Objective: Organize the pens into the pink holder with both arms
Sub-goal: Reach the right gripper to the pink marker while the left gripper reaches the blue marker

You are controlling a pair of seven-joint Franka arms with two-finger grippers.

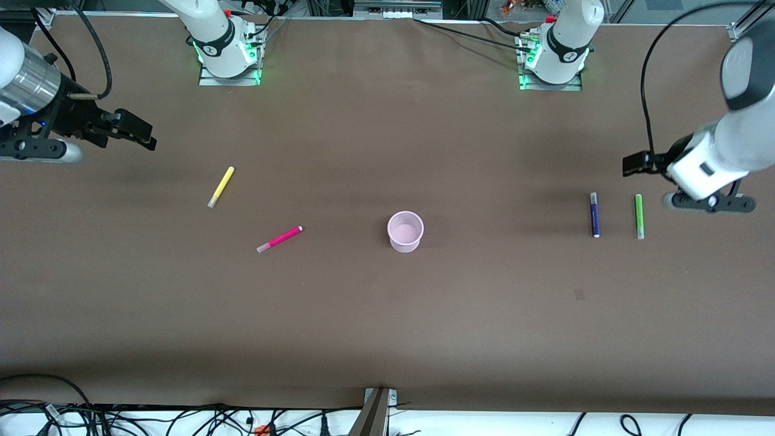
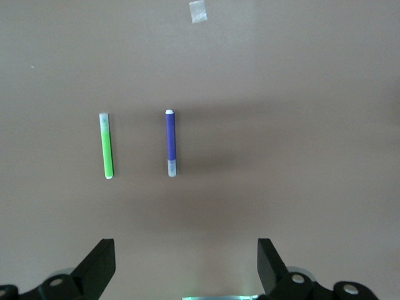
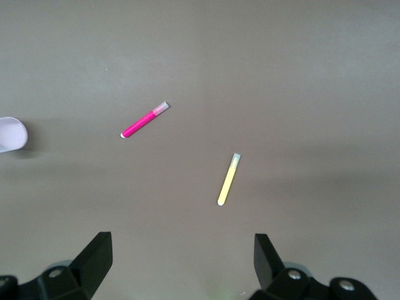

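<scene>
The dark purple pen needs to stand in the pink holder [image 1: 405,231], so my left gripper should next grab the pen by its purple body [image 1: 596,220].
The pink holder [image 1: 405,231] stands upright mid-table; its rim edge shows in the right wrist view [image 3: 11,134]. The yellow pen [image 1: 221,186] [image 3: 228,179] and the magenta pen [image 1: 280,239] [image 3: 144,120] lie toward the right arm's end. The dark purple pen [image 1: 594,214] [image 2: 170,143] and the green pen [image 1: 639,216] [image 2: 107,145] lie side by side toward the left arm's end. My right gripper [image 1: 138,132] [image 3: 181,262] is open and empty over bare table near the yellow pen. My left gripper [image 1: 636,163] [image 2: 185,265] is open and empty over bare table near the green pen.
The brown table [image 1: 387,327] has the arm bases [image 1: 229,54] [image 1: 554,57] along its edge farthest from the front camera. A small pale patch [image 1: 579,294] [image 2: 198,11] lies nearer the front camera than the purple pen. Cables [image 1: 181,418] run along the nearest edge.
</scene>
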